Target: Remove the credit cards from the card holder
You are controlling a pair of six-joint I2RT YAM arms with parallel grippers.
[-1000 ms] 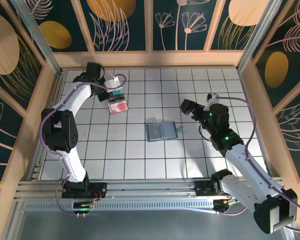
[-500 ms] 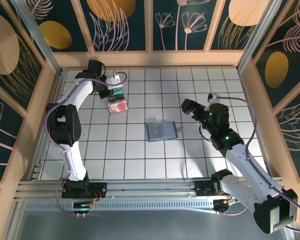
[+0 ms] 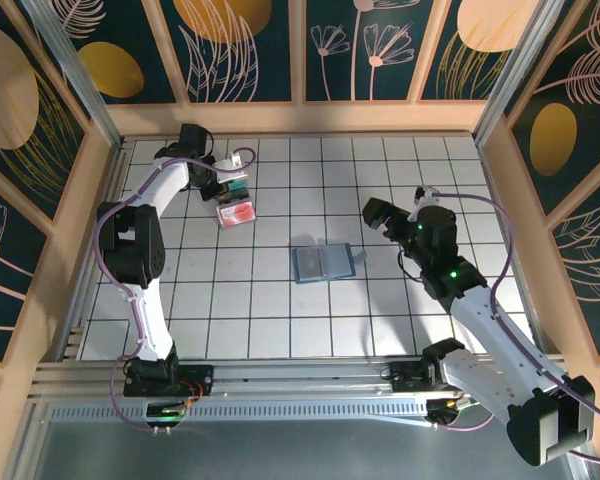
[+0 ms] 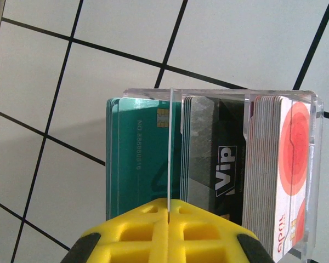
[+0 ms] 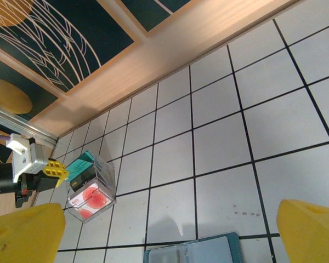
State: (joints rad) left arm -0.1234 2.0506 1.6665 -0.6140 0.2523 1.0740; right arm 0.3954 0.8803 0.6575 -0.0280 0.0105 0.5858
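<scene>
The credit card would land in the clear box, upright between the teal and black cards, so my left gripper needs to open now.
The card holder, a slate-blue bifold, lies open and flat mid-table; its top edge shows in the right wrist view. My left gripper is at the far left, over a clear box. Its yellow jaws are shut on a thin credit card seen edge-on, which reaches forward across the box. My right gripper hovers right of the card holder. It stands open, with nothing between its fingers.
The clear box holds three upright stacks: teal cards, black cards and red-and-white cards. Wooden walls ring the tiled table. Bare tiles lie between the card holder and the box.
The left arm's elbow has swung a little toward the back while its gripper stayed by the clear box. The right arm and the card holder have not moved.
</scene>
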